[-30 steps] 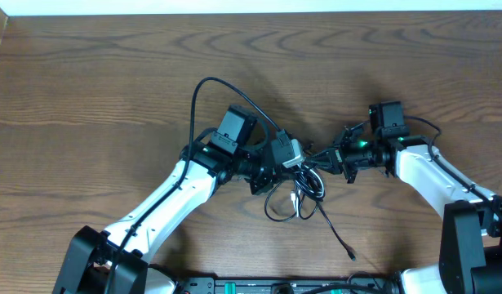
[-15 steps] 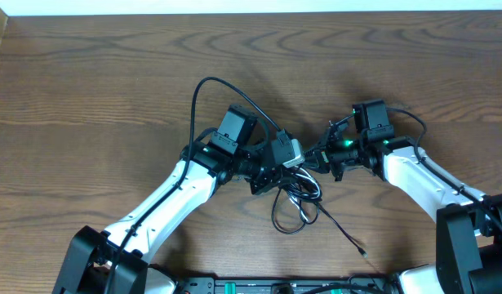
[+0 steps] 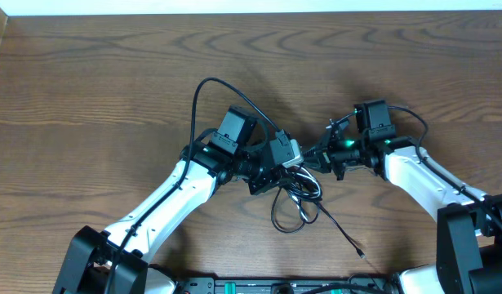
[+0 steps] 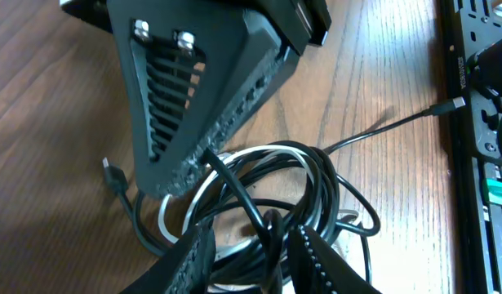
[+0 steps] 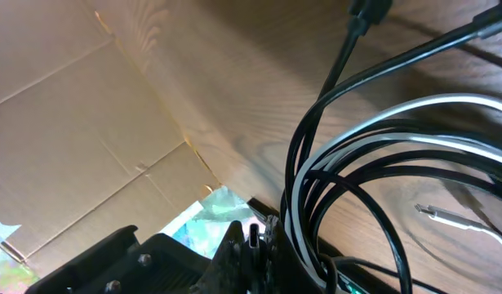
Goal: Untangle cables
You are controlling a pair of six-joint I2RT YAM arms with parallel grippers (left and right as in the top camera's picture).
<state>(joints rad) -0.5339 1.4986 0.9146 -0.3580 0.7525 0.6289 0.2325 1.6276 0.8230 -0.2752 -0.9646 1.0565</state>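
Note:
Next, my left gripper grabs the black pieces of cable behind the plug, leaving the plug and loops free for my right gripper to untangle.
The cables (image 3: 293, 204) lie in a tangled bunch of black loops with one white cord between the two grippers at the table's middle. My left gripper (image 3: 285, 163) is open over the bunch; in the left wrist view its fingertips (image 4: 252, 237) stand apart with black strands running between them. My right gripper (image 3: 318, 155) meets it from the right and is shut (image 5: 255, 237) on a small black cable plug. The white cable (image 4: 234, 157) curls under the black loops (image 5: 348, 163). One black cord trails to a loose plug (image 3: 361, 253) near the front edge.
The left arm's thick black wire (image 3: 203, 90) arches behind its wrist. A black rail with electronics (image 4: 479, 122) runs along the table's front edge. A cardboard wall (image 5: 79, 106) stands at the table's left side. Another loose plug (image 4: 112, 173) lies beside the bunch.
My left gripper's jaws have opened. My right gripper has moved left, toward the left gripper. The bunch has sagged toward the front, and the trailing plug slid slightly right and forward.

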